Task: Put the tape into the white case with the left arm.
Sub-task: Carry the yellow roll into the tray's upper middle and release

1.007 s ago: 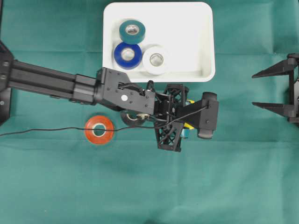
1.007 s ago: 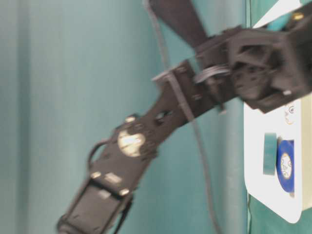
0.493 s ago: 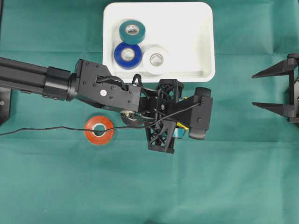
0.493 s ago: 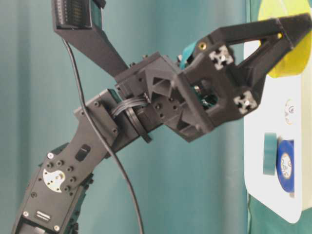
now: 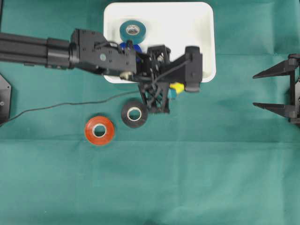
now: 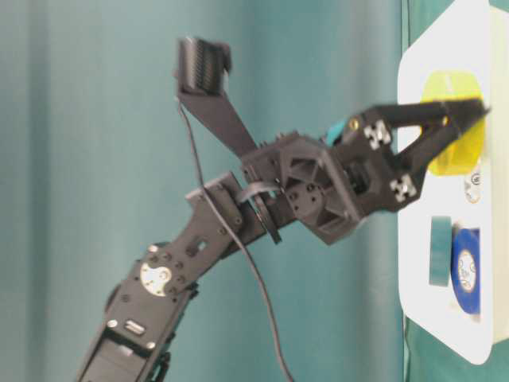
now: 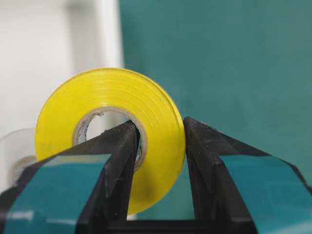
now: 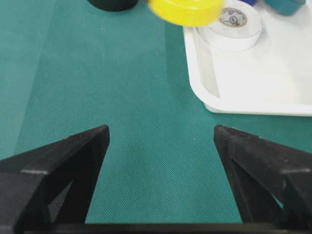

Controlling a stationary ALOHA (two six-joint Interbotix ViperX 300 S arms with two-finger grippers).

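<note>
I need to move the yellow tape [image 5: 177,87] about 14 cm across, in over the white case beside the teal tape, with my left gripper before releasing it. It hangs at the white case's near rim [image 5: 205,80] in the overhead view and would miss the case's bottom now.
A yellow tape [image 7: 107,97] lies flat in my left gripper [image 7: 160,123], which is shut on it: one finger goes through the core and the other presses the outer face. In the overhead view the left gripper [image 5: 176,89] holds the yellow tape [image 5: 177,87] in the air at the near rim of the white case [image 5: 206,37]. From table level the tape [image 6: 445,87] shows against the case, but it does not hang over the case's bottom yet. Far to the right, my right gripper [image 5: 255,90] rests open and holds nothing.
A teal tape [image 5: 132,31] and a blue tape [image 5: 124,47] lie in the case, with a white tape [image 8: 234,18] near its front rim. A black tape [image 5: 134,113] and an orange tape [image 5: 99,130] lie on the green cloth. A thin black cable [image 5: 61,105] trails left.
My left arm has swung toward the case and carried the yellow tape up to its near rim, which uncovers the black tape. The right gripper has not moved.
</note>
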